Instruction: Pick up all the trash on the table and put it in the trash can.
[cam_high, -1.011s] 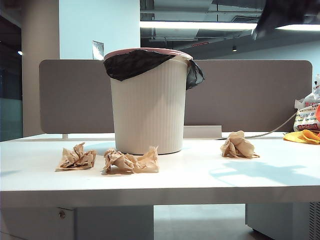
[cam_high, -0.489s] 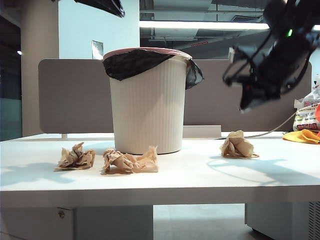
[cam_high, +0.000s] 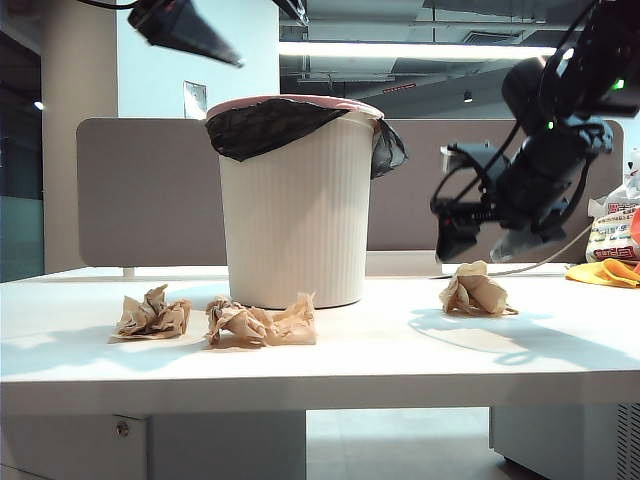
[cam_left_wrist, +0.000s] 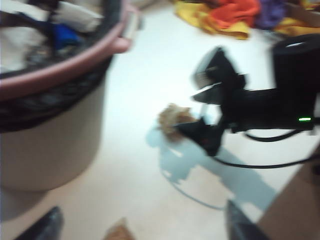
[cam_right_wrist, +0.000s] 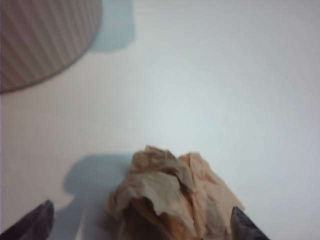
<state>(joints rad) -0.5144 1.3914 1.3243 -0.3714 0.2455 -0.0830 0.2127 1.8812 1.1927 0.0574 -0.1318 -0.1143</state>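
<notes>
My right gripper is going to grab the tan paper wad by its crumpled body (cam_high: 474, 290) next, so it can put the wad in the trash can (cam_high: 298, 205).
A white ribbed trash can (cam_high: 298, 205) with a pink rim and black liner stands mid-table. Three tan paper wads of trash lie on the table (cam_high: 380, 350): a left one (cam_high: 152, 313), a middle one (cam_high: 262, 322) and a right one (cam_high: 477, 291). My right gripper (cam_high: 482, 245) hangs open just above the right wad (cam_right_wrist: 170, 195); in the right wrist view the wad sits between the spread fingertips (cam_right_wrist: 245, 227), untouched. My left gripper (cam_high: 272, 44) is open high up by the can's rim (cam_left_wrist: 65, 70), looking down on a wad's tip (cam_left_wrist: 120, 231).
A grey divider panel (cam_high: 150, 190) runs behind the can. A printed white bag (cam_high: 612, 235) and a yellow cloth (cam_high: 605, 272) lie at the far right, with a cable (cam_high: 545, 262) running along the back. In the left wrist view the right arm (cam_left_wrist: 260, 107) reaches over the table.
Both arms have come down into view. The right gripper dropped from the top right to just above the right wad and opened. The left gripper appeared at the top left and opened.
</notes>
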